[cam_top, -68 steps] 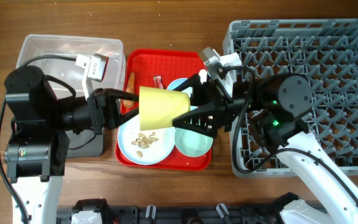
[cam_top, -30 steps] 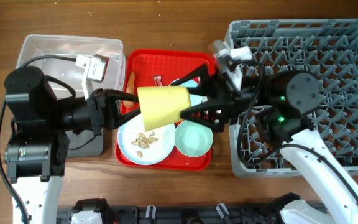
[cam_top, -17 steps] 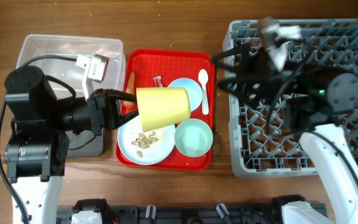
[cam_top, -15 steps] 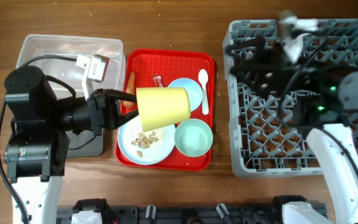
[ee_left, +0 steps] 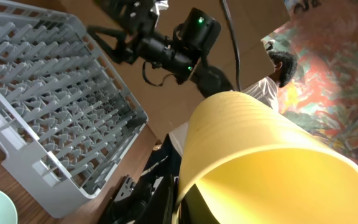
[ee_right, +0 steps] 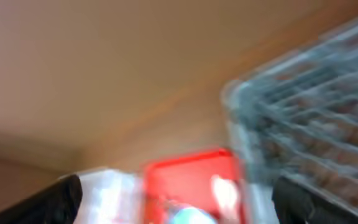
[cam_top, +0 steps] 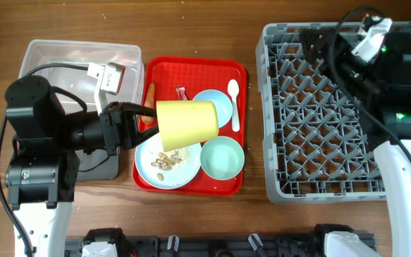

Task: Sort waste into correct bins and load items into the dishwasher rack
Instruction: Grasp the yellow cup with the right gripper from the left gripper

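My right gripper grabs the small yellow cup around its closed base end next, leaving the cup's opening free to load rim-first into the rack.
My left gripper is shut on the small yellow cup, held on its side above the red tray; the cup takes up the lower right of the left wrist view. On the tray lie a pale blue plate with beige scraps, a pale green bowl, a pale blue bowl, a white spoon, a red wrapper and a carrot piece. My right gripper hangs open and empty over the far part of the grey rack. No tissue is in view.
The red serving tray lies between the bins and the rack. The clear tub is at the far left. The black tray is mostly under my left arm. The right wrist view is blurred, showing tray and rack.
My right arm has drawn away from the yellow cup and swung right and back over the rack's far corner. My left gripper and the cup have stayed still.
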Robot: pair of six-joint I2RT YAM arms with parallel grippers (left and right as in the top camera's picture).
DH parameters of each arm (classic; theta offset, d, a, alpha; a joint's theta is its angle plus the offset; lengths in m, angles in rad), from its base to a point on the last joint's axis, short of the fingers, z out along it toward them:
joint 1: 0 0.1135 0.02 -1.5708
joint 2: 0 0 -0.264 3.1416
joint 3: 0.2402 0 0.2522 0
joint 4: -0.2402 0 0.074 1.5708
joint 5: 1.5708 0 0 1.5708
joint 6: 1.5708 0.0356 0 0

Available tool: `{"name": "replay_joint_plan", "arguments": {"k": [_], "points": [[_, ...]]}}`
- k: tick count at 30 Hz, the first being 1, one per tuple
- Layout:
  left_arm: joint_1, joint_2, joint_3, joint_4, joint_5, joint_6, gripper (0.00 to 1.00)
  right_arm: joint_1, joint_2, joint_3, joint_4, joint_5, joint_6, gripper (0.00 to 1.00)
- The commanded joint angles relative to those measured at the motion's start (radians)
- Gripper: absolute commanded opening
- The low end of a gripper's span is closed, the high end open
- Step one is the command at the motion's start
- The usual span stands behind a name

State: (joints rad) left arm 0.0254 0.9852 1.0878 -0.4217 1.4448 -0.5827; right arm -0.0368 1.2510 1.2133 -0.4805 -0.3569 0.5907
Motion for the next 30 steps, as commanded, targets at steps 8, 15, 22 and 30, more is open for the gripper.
{"name": "replay_joint_plan", "arguments": {"k": [8, 15, 22, 30], "points": [[-0.002, -0.003, 0.011, 0.003, 0.020, -0.002, 0.04, 0.075, -0.082, 0.091, -0.301, -0.748, -0.592, 0.87], [-0.002, -0.003, 0.011, 0.003, 0.020, -0.002, 0.04, 0.084, -0.093, 0.091, -0.205, -1.265, -0.716, 0.81], [-0.002, -0.003, 0.011, 0.003, 0.020, -0.002, 0.04, 0.318, -0.082, 0.091, 0.084, -1.104, -0.489, 0.81], [-0.002, -0.003, 0.011, 0.003, 0.020, -0.002, 0.04, 0.487, -0.004, 0.091, 0.287, -0.885, -0.344, 0.81]]}}
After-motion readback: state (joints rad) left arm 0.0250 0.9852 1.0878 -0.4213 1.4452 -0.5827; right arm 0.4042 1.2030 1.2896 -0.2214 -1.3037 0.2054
